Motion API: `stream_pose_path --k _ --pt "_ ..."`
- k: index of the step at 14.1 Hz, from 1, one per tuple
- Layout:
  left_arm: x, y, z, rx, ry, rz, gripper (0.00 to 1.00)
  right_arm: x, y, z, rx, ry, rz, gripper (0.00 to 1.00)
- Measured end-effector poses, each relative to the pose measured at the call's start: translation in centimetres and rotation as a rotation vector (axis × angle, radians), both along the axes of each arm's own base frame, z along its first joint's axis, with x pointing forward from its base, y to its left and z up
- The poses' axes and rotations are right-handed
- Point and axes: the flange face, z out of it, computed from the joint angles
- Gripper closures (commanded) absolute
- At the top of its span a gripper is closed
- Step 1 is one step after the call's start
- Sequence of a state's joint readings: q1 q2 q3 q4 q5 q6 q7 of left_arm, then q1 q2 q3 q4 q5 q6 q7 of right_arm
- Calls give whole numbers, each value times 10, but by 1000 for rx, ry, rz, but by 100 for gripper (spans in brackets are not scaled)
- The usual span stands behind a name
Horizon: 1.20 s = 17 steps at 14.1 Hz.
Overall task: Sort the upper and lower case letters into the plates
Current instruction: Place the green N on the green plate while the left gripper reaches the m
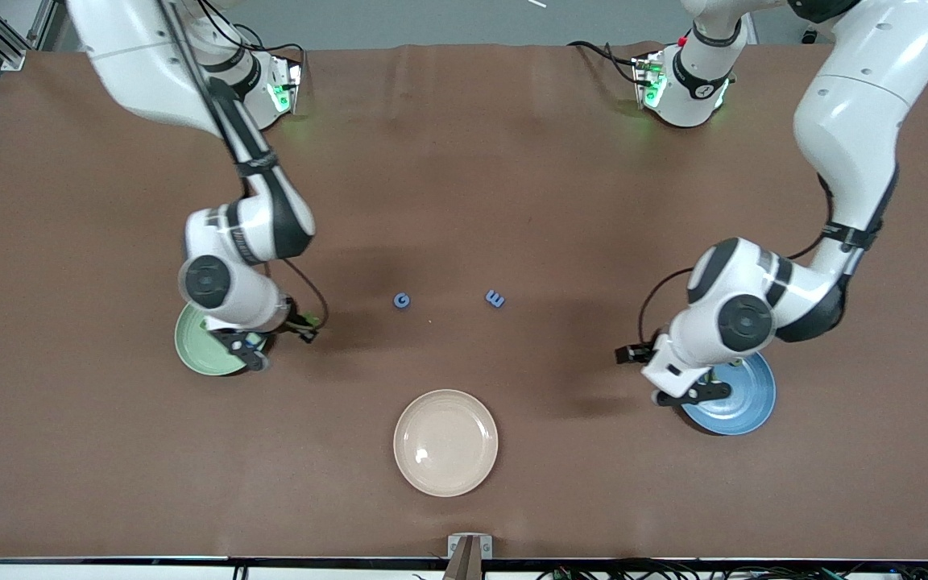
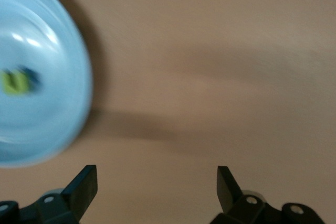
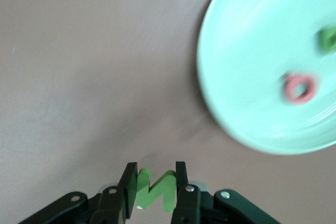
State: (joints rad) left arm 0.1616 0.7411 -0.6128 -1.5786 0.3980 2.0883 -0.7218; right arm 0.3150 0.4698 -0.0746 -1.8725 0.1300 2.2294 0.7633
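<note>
To sort the letters into plates, my left gripper will next grab the blue m by its spine and prong tips.
The mint green plate [image 1: 194, 345] lies toward the right arm's end of the table, the blue plate [image 1: 747, 396] toward the left arm's end. My right gripper [image 1: 254, 354] [image 3: 155, 168] hangs over the table beside the mint plate's [image 3: 252, 35] rim, shut on a green zigzag letter [image 3: 155, 190]. A pink ring letter [image 3: 299, 88] and a green letter [image 3: 328, 39] lie in that plate. My left gripper [image 1: 696, 395] [image 2: 157, 176] is open and empty over the table beside the blue plate [image 2: 42, 124]. In it lies a yellow-green letter [image 2: 18, 81]. Two blue letters [image 1: 402, 300] [image 1: 495, 299] lie mid-table.
A cream-beige plate [image 1: 445, 442] sits empty, nearer the front camera than the two blue letters. Both arm bases [image 1: 685, 89] [image 1: 271, 89] stand along the table's back edge. A small bracket [image 1: 470, 548] sits at the front edge.
</note>
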Motion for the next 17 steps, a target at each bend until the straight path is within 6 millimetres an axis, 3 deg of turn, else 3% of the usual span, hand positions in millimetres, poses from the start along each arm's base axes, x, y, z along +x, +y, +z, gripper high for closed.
stream_pose_path --k 2,4,6,9,12,17 --pt "-21 -47 -4 21 9 96 0 4 -44 7 16 3 55 99" --pt "-41 -88 -7 24 1 179 0 4 -80 -2 26 15 90 98" --pt "-61 -123 -11 12 -13 255 0 -1 -101 -14 30 10 111 98" --pt "-94 -168 -21 -9 -20 342 0 -12 -105 -32 28 -6 130 98" --pt "-119 -199 -36 -33 -14 452 5 -17 -101 -41 30 4 137 97" --pt "-144 -225 -66 -16 -19 539 25 -20 -97 -57 29 22 143 94"
